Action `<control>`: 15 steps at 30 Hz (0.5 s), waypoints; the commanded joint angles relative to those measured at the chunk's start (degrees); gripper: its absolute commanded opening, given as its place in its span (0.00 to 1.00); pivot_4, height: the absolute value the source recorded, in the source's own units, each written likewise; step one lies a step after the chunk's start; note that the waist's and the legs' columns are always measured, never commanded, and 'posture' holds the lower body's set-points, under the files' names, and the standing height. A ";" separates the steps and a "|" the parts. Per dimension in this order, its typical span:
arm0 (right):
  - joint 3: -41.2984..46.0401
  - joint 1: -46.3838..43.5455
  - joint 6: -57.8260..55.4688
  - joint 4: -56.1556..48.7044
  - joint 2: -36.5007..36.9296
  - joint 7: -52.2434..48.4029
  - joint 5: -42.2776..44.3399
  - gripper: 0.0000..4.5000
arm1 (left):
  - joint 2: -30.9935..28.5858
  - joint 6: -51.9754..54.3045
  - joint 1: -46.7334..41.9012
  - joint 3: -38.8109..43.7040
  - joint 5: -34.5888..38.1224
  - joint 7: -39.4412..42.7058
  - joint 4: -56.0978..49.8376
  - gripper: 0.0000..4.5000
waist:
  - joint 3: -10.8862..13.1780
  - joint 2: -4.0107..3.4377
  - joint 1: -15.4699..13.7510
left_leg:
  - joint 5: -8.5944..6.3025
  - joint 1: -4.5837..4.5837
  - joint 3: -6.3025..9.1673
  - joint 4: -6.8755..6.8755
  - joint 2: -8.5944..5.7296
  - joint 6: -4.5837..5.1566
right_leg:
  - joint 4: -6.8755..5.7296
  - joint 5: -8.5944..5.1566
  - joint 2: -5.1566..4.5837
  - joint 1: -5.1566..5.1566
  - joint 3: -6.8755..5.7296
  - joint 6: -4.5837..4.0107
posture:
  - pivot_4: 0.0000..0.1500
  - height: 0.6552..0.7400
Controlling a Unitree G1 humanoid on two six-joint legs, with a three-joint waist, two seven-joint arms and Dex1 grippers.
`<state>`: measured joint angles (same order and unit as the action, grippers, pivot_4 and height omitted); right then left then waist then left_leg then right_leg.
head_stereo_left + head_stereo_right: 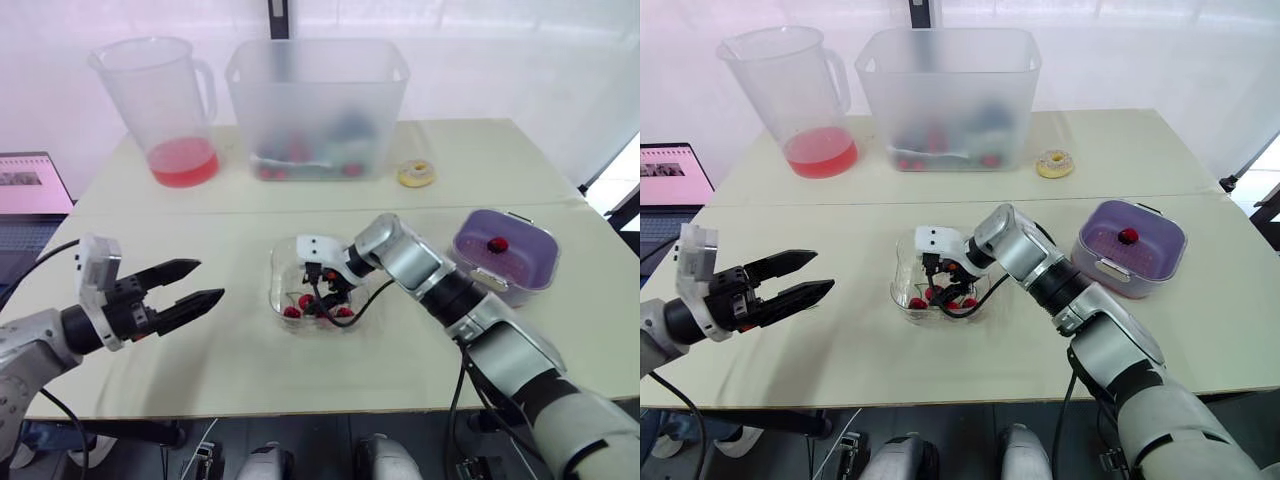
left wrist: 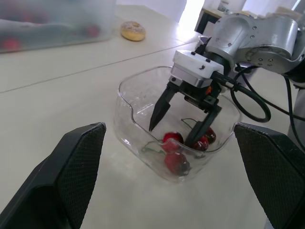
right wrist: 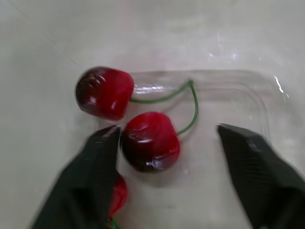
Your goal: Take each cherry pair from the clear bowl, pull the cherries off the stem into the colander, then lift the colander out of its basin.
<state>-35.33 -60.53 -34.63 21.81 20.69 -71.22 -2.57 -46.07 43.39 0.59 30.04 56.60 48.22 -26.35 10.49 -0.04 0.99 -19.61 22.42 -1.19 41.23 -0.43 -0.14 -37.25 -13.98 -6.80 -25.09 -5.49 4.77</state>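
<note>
Next, my right gripper grabs the cherry by its round body (image 3: 150,142), which leaves the cherry's green stem (image 3: 195,102) free to be held for the pulling.
The clear bowl (image 1: 281,277) sits mid-table and holds several red cherries on green stems. My right gripper (image 1: 328,298) reaches down into it, open, fingertips straddling a cherry pair. In the right wrist view one cherry (image 3: 150,140) lies between the fingers (image 3: 97,176), touching the inner side of one, while its twin (image 3: 105,93) lies just beyond on the shared stem (image 3: 193,102). My left gripper (image 1: 208,280) hovers open and empty to the bowl's left. To the right stands the purple colander (image 1: 520,262) in its basin, with one cherry (image 1: 497,244) in it.
At the back of the table stand a pitcher (image 1: 165,100) with red liquid and a large frosted bin (image 1: 315,105). A small donut (image 1: 416,173) lies right of the bin. A laptop (image 1: 30,190) sits beyond the table's left edge.
</note>
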 commanded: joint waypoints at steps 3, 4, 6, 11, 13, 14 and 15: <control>0.12 -0.20 0.76 -0.05 -0.82 0.51 -1.79 0.36 | -0.71 -0.99 -1.47 -0.30 -0.66 -0.58 -0.44 1.00 | 0.00 0.00 0.07 | 0.00 0.00 0.00 -0.01 0.00 0.00 | 0.00 0.00 0.00 0.00 0.00 0.00 | 1.00 0.39; 0.18 -0.28 0.80 -0.08 -0.85 0.51 -1.95 0.36 | -0.61 -0.98 -1.52 -0.36 -0.67 -0.65 -0.52 1.00 | 0.00 0.00 0.07 | 0.00 0.00 0.00 -0.01 0.00 0.00 | 0.00 0.00 0.00 0.00 0.00 0.00 | 1.00 0.39; 0.44 -0.42 0.69 -0.29 -0.99 0.48 -2.04 0.36 | -0.51 -1.03 -1.47 -0.49 -0.77 -0.74 -0.57 1.00 | 0.00 0.00 0.04 | 0.00 0.00 0.00 0.00 0.00 0.00 | 0.00 0.00 0.00 0.00 0.00 0.00 | 1.00 0.39; 0.79 -0.96 1.00 -1.65 -0.47 0.11 -2.29 0.36 | -0.13 -1.01 -2.13 -1.09 -0.81 -1.53 0.18 1.00 | 0.00 0.00 0.01 | 0.00 0.00 0.00 0.00 0.00 0.00 | 0.00 0.00 0.00 0.00 0.00 0.00 | 1.00 0.39; 1.90 -1.64 0.29 -3.61 0.20 -0.58 -1.58 0.36 | -0.17 -0.10 -2.85 -1.37 -0.24 -2.18 1.09 1.00 | 0.00 0.00 0.01 | 0.00 0.00 0.00 0.00 0.00 0.00 | 0.00 0.00 0.00 0.00 0.00 0.00 | 1.00 0.39; 2.38 -1.86 -0.13 -4.25 0.38 -0.82 -1.24 0.36 | -0.28 0.35 -3.09 -1.53 -0.03 -2.41 1.42 1.00 | 0.00 0.00 -0.02 | 0.00 0.00 0.00 0.00 0.00 0.00 | 0.00 0.00 0.00 0.00 0.00 0.00 | 1.00 0.39; 3.19 -2.03 -0.40 -5.34 1.17 -1.37 -0.69 0.36 | -0.16 0.74 -3.55 -1.74 0.28 -2.76 1.84 1.00 | 0.00 0.00 -0.03 | 0.00 0.00 0.00 -0.01 0.00 0.00 | 0.00 0.00 0.00 0.00 0.00 0.00 | 1.00 0.39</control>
<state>-34.89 -60.62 -34.72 19.61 21.08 -71.78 -4.06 -46.02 43.68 -2.36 28.10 55.75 45.93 -24.61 10.49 -0.04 0.96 -19.61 22.41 -1.18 41.22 -0.44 -0.14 -37.25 -13.98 -6.80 -25.09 -5.49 4.77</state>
